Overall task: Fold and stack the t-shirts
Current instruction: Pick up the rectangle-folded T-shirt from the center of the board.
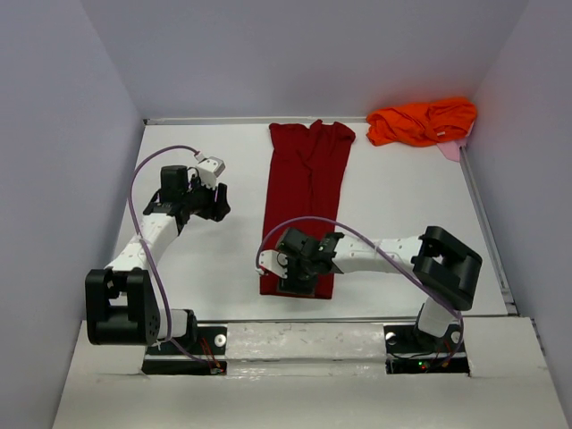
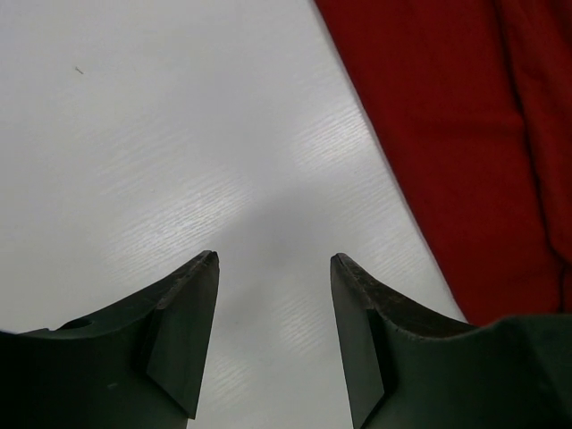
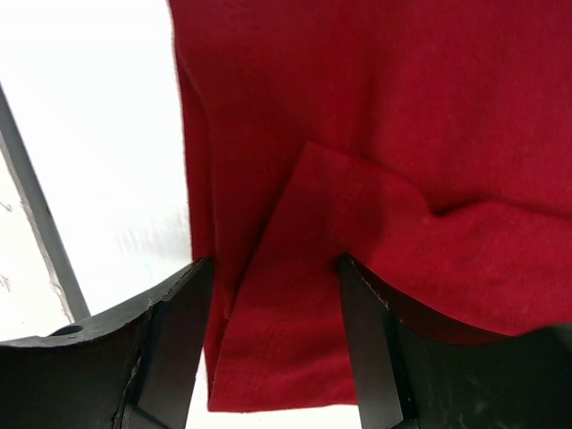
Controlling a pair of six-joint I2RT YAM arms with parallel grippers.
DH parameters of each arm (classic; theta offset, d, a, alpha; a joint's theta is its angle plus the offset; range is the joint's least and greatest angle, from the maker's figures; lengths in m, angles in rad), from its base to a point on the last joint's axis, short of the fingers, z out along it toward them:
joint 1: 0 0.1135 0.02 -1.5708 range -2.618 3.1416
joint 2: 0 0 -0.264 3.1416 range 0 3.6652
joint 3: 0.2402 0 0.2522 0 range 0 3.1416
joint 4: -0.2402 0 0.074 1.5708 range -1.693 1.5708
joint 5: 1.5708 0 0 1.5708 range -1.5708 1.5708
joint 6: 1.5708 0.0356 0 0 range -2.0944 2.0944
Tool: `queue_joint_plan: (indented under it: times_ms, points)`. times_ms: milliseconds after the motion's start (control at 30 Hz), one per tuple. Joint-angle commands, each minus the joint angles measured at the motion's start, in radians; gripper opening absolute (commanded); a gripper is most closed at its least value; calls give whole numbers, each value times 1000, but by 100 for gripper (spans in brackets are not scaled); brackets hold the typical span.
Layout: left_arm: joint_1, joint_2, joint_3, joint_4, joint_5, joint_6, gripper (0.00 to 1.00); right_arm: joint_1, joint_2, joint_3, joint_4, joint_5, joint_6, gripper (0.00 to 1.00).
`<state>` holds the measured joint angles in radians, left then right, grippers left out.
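Observation:
My right gripper next needs to grab the dark crimson t-shirt by its turned-over flap (image 1: 313,287) near the near-end hem (image 1: 296,295), to fold the t-shirt over itself.
The dark crimson t-shirt (image 1: 304,188) lies folded lengthwise as a long strip down the middle of the table. The bright orange t-shirt (image 1: 422,121) lies crumpled at the back right corner. My right gripper (image 1: 304,268) is open over the near end of the crimson t-shirt. In the right wrist view its jaws (image 3: 275,264) stand either side of a turned-over flap of the crimson cloth (image 3: 375,116) near the hem. My left gripper (image 1: 214,201) is open and empty over bare table, left of the crimson t-shirt. The left wrist view shows its jaws (image 2: 273,264) and the cloth's edge (image 2: 447,134) at the right.
A small pink piece (image 1: 451,150) pokes out under the orange t-shirt. White walls close the table on the left, back and right. A metal strip (image 1: 487,223) runs along the right edge, and the table's near edge strip (image 3: 36,232) shows beside the right gripper.

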<state>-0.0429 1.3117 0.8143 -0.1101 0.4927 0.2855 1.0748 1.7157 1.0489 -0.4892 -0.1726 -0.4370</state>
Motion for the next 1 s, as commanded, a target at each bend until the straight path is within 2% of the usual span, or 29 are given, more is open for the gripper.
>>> queue_joint_plan:
  times_ms: [0, 467, 800, 967]
  points:
    - [12, -11, 37, 0, 4, 6, 63, 20, 7, 51, 55, 42, 21, 64]
    - [20, 3, 43, -11, 21, 7, 63, 92, -2, 59, 29, 31, 52, 64]
    - [25, 15, 49, -13, 40, 7, 63, 93, 1, 5, 53, 56, 49, 64]
    - [28, 9, 49, -23, 60, 4, 63, 93, 38, -12, 84, 59, 38, 60]
